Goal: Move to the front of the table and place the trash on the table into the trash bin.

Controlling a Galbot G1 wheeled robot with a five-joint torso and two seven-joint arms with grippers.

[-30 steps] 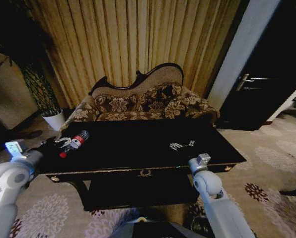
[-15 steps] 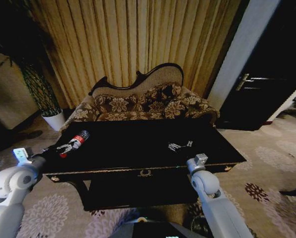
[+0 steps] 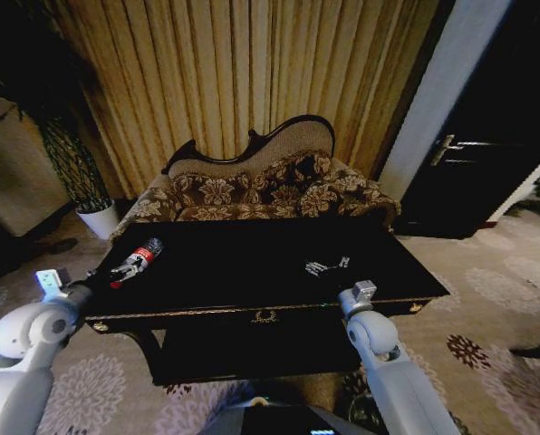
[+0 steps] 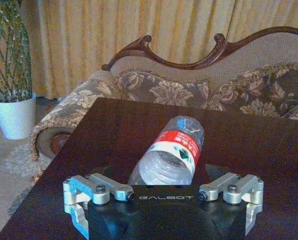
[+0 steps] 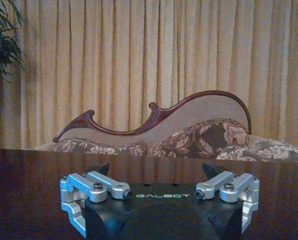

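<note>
The plastic bottle needs to go into the trash bin. My left gripper should next grab the bottle by its red cap end (image 3: 117, 283) and leave its base (image 3: 155, 245) free.
A clear plastic bottle (image 3: 137, 257) with a red label, part of the trash, lies on its side near the left end of the black table (image 3: 252, 254). My left gripper (image 3: 113, 273) reaches over that table edge. In the left wrist view the left gripper (image 4: 161, 172) is open, with the near end of the bottle (image 4: 171, 155) lying between its fingers. My right gripper (image 3: 327, 266) hovers low over the right half of the table. The right wrist view shows it (image 5: 156, 170) open with nothing in it. The trash bin is partly in view at the bottom of the head view, right of centre.
A curved-back floral sofa (image 3: 261, 186) stands right behind the table, in front of gold curtains. A white plant pot (image 3: 100, 220) sits on the floor at the left. A dark door (image 3: 487, 136) is at the right. Patterned carpet surrounds the table.
My left gripper has lowered toward the table top, so it now lines up with the near end of the bottle. The bottle has stayed put. The right gripper has barely shifted.
</note>
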